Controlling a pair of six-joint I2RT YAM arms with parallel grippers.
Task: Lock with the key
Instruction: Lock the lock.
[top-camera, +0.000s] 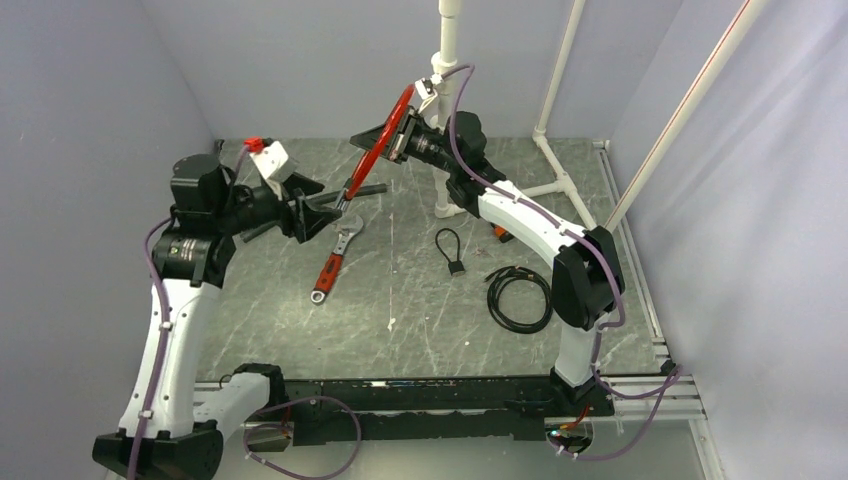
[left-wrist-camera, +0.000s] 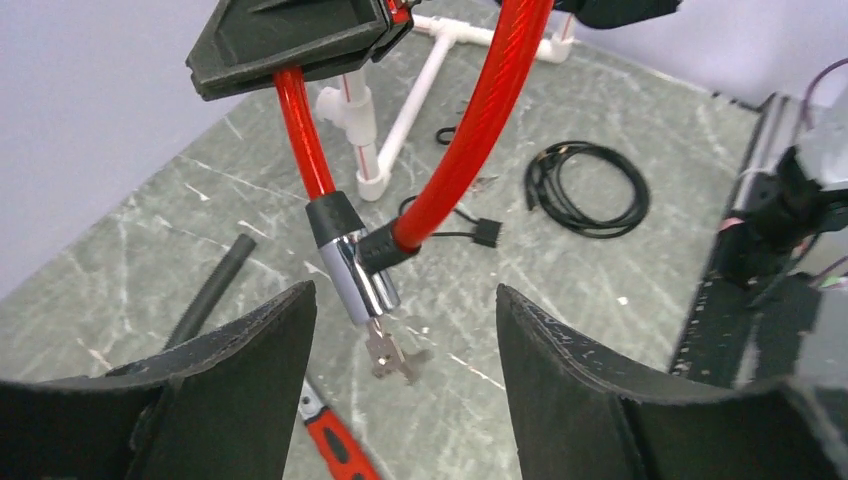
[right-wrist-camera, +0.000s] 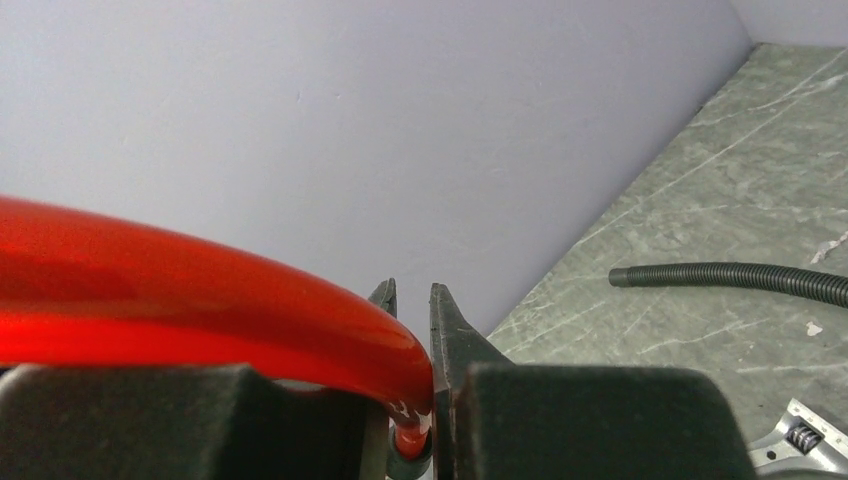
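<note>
I should reach with my left gripper and grab the small silver key by its exposed head (left-wrist-camera: 387, 353). The key's blade then stays free to lock and to be withdrawn.
My right gripper (top-camera: 392, 135) (right-wrist-camera: 412, 292) is shut on a red cable lock (top-camera: 383, 145) (right-wrist-camera: 200, 300) and holds it up above the table. The lock's chrome cylinder (left-wrist-camera: 355, 275) hangs down, and a small silver key (left-wrist-camera: 392, 355) sticks out of its lower end. My left gripper (top-camera: 325, 208) (left-wrist-camera: 405, 292) is open, its fingers on either side of and just below that cylinder, touching nothing. A short black cable bent in a loop, with a block-shaped connector, lies on the table to the right.
A red-handled wrench (top-camera: 335, 258) (left-wrist-camera: 335, 445) lies below the left gripper. A coiled black cable (top-camera: 520, 297) (left-wrist-camera: 588, 187) lies at the right. A black corrugated hose (left-wrist-camera: 215, 285) (right-wrist-camera: 740, 277) lies nearby. A white pipe frame (top-camera: 445, 100) (left-wrist-camera: 380, 150) stands at the back.
</note>
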